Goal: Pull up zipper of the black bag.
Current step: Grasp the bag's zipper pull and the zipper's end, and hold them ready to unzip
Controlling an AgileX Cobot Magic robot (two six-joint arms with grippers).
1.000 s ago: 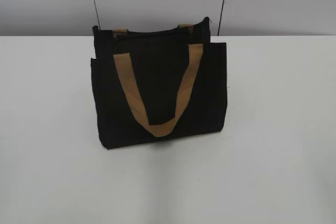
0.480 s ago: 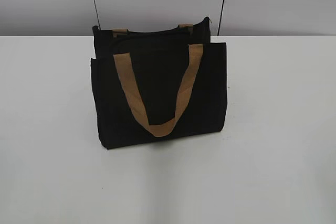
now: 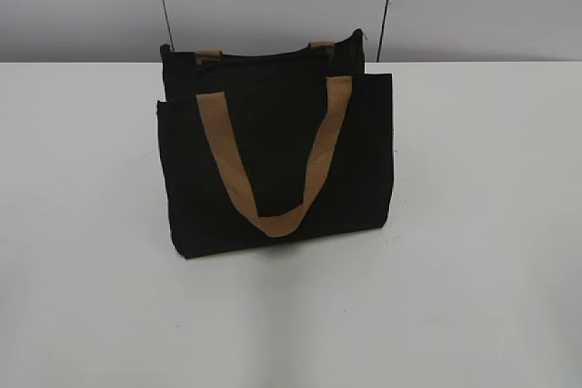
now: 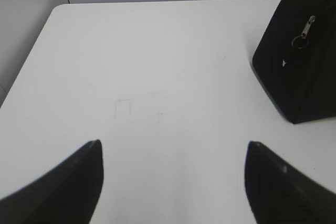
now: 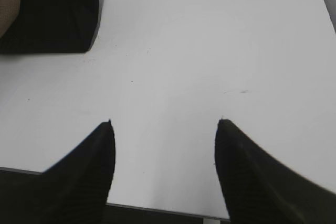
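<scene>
The left gripper grabs the black bag by the fabric tab at its zipper's end (image 3: 167,52) next, to hold the zipper taut for pulling.
The black bag (image 3: 273,161) stands upright at the middle of the white table, a tan handle loop (image 3: 273,156) hanging down its front. In the left wrist view the bag's end (image 4: 299,61) is at the upper right, with the small silver zipper pull (image 4: 307,27) and its ring hanging on it. My left gripper (image 4: 173,142) is open and empty over bare table, well short of the bag. My right gripper (image 5: 164,121) is open and empty near the table's front edge; a bag corner (image 5: 50,11) shows at its upper left. Neither gripper shows in the exterior view.
The white table (image 3: 491,224) runs back to a grey wall with two dark vertical seams (image 3: 386,6). The table's left edge and rounded corner (image 4: 55,9) show in the left wrist view. The front edge (image 5: 163,209) lies under my right gripper.
</scene>
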